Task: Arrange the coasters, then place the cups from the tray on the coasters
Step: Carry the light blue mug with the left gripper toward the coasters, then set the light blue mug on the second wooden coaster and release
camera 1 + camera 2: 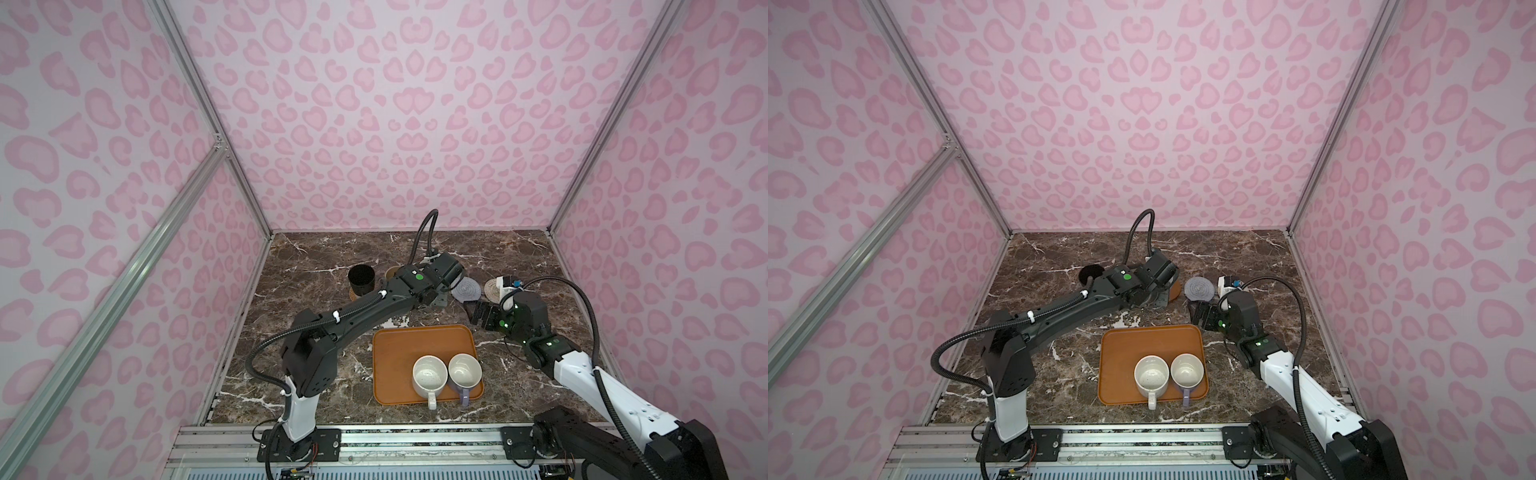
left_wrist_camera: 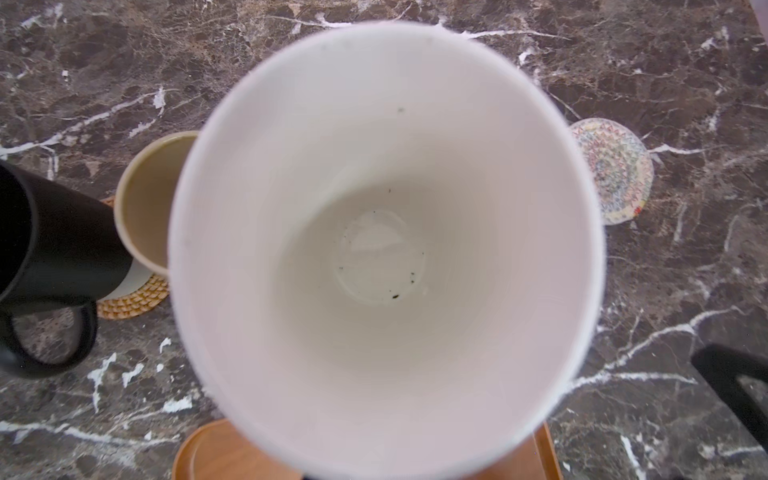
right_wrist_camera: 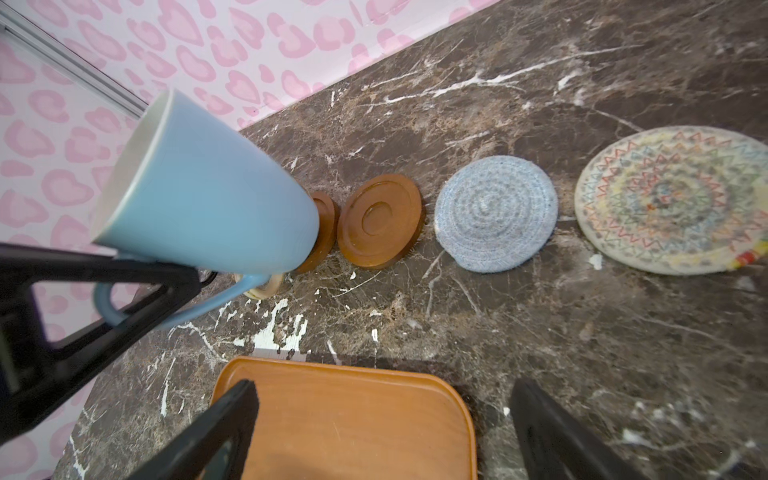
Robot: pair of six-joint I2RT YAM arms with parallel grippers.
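Note:
The light blue cup (image 3: 208,195) hangs high and still short of the brown coaster, and would fall among the coasters if my left gripper opened now. I should lower it about 9 cm and move it about 6 cm outward first, then let go.
My left gripper (image 3: 178,274) is shut on the handle of the light blue cup (image 3: 208,195), which tilts with its base still short of a dark brown wooden coaster (image 3: 324,232). Its white inside fills the left wrist view. Along the row lie a second brown coaster (image 3: 380,220), a grey-blue knitted one (image 3: 496,214) and a beige knitted one (image 3: 673,199). The black cup (image 1: 361,280) and the cream-yellow cup (image 2: 145,199) stand at the left, the black one on the rattan coaster (image 2: 133,299). The tray (image 1: 399,345) holds the speckled white cup (image 1: 429,374) and the lavender cup (image 1: 464,370). My right gripper (image 1: 482,318) hangs open and empty over the tray's far right corner.
The pink patterned wall (image 1: 415,124) runs close behind the coaster row, with side walls at both edges of the marble table (image 1: 316,257). My left arm (image 1: 365,311) stretches diagonally over the table left of the tray.

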